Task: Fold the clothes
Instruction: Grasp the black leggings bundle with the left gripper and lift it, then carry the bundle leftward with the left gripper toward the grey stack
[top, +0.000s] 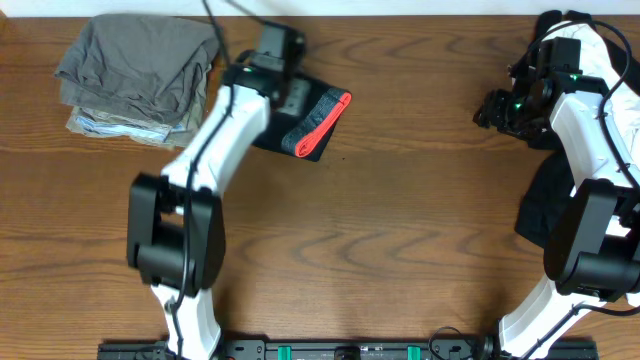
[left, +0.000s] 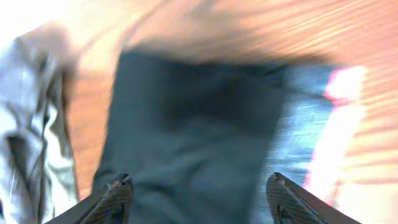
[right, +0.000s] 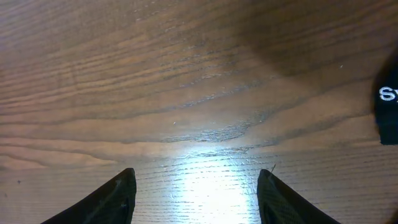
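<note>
I should next grab the folded dark garment across its red waistband with my left gripper, with the layers together. Then I can lay it on the stack still folded.
A folded dark garment with a grey band and a red waistband (top: 312, 122) lies at the back centre-left of the table. My left gripper (top: 272, 62) is open above its far-left part; in the blurred left wrist view the dark cloth (left: 193, 124) fills the space between the spread fingers (left: 199, 186). A stack of folded grey-olive clothes (top: 140, 72) sits at the back left and shows in the left wrist view (left: 31, 124). My right gripper (top: 492, 108) is open and empty over bare wood (right: 196, 180). A dark garment (top: 545, 200) lies by the right arm.
White cloth (top: 615, 60) is piled at the back right corner. A dark item with white lettering (right: 388, 102) shows at the right edge of the right wrist view. The table's front edge holds a black rail (top: 350, 350).
</note>
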